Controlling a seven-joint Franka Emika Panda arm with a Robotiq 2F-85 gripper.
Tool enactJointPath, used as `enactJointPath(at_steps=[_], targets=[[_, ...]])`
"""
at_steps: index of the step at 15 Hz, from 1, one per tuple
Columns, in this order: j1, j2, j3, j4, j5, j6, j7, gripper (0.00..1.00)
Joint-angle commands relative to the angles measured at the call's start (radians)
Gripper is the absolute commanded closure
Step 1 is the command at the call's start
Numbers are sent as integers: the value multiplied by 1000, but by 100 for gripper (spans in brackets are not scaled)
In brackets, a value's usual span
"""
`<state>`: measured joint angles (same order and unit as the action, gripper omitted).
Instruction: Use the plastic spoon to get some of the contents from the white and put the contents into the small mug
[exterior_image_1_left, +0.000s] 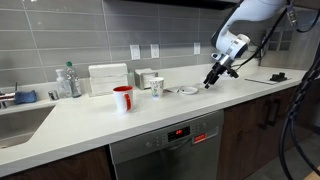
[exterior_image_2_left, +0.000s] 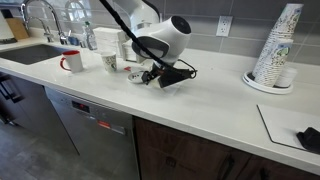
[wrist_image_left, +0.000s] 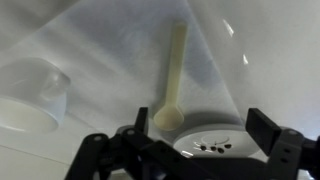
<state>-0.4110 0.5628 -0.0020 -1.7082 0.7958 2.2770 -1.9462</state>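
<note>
My gripper should pick up the plastic spoon (wrist_image_left: 174, 70) by its bowl end next, as that end is nearest my open fingers and the handle points away from them.
A pale plastic spoon (wrist_image_left: 174, 70) lies on the counter with its bowl end touching the rim of a small white dish (wrist_image_left: 225, 132) that holds a few dark bits. My gripper (wrist_image_left: 200, 132) is open and empty, hovering just above the spoon with a finger on either side of it. In both exterior views the gripper (exterior_image_1_left: 211, 81) (exterior_image_2_left: 152, 76) is low over the counter. The dish (exterior_image_1_left: 188, 90) sits just left of it. The small whitish patterned mug (exterior_image_1_left: 157, 87) (exterior_image_2_left: 110, 62) stands upright further along the counter, apart from the gripper.
A larger white mug with a red rim (exterior_image_1_left: 122, 98) (exterior_image_2_left: 72, 61) stands beyond the small mug, toward the sink (exterior_image_1_left: 20, 120). White boxes (exterior_image_1_left: 107, 79) line the tiled wall. A stack of paper cups (exterior_image_2_left: 275, 50) stands at the other end. A pale, blurred round vessel (wrist_image_left: 30, 95) sits beside the spoon.
</note>
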Motion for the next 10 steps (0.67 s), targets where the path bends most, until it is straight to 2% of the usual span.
enactJointPath(at_steps=[1,4,6,7,8,9,10], targets=[[-14,45,6,49,41,-24,-32,2],[-16,71,3,87,41,-43,-13,16],[-21,88,2,116,40,-61,0,17],[-22,96,0,128,37,-68,7,24],[-24,104,-1,140,34,-78,12,25],[-26,110,-2,150,32,-86,17,39],[-27,116,-3,158,31,-91,20,49]])
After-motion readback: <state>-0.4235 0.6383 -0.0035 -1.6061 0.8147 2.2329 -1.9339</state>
